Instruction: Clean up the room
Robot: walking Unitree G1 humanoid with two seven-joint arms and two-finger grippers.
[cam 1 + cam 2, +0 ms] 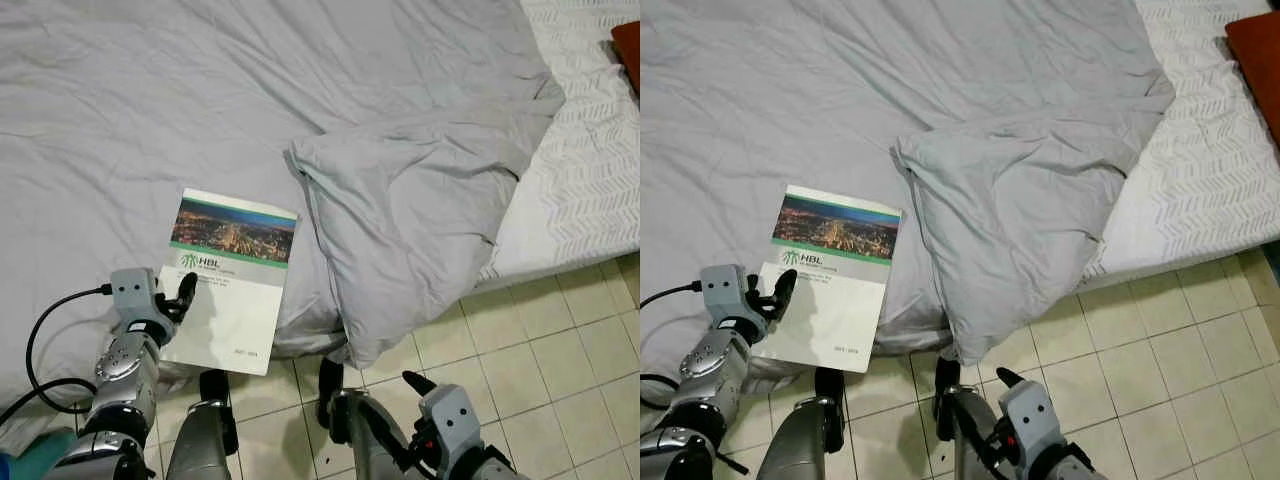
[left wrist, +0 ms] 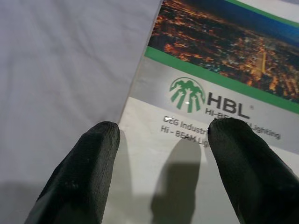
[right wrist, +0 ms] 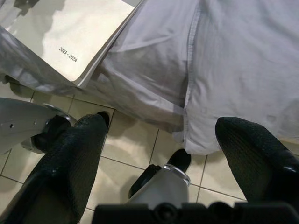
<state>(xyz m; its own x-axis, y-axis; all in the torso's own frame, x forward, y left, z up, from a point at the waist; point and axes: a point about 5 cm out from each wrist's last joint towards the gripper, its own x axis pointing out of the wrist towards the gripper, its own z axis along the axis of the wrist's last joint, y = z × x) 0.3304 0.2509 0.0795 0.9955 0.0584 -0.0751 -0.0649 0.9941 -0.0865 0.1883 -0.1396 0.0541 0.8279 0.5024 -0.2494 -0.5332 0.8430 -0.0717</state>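
My left gripper pinches the catalogue by its thin side edge near the catalogue's lower corner next. The catalogue's flat cover (image 1: 228, 300) is wider than my fingers open.
A white catalogue (image 1: 235, 290) with a night city photo, a green band and an "HBL" logo lies flat on the grey bed sheet near the bed's front edge. My left gripper (image 1: 180, 297) is at the catalogue's left edge and stands open. In the left wrist view one finger hovers over the sheet (image 2: 60, 70) and the other over the cover (image 2: 210, 70). My right gripper (image 3: 161, 126) is open and holds nothing, low in front of the bed above the tiles (image 3: 140, 154).
A crumpled grey duvet (image 1: 400, 200) hangs a little over the bed's front edge, right of the catalogue. A white patterned mattress sheet (image 1: 585, 170) and a red-brown object (image 1: 1255, 50) lie far right. Beige floor tiles (image 1: 560, 340) stretch rightwards. A black cable (image 1: 40, 340) loops by my left arm.
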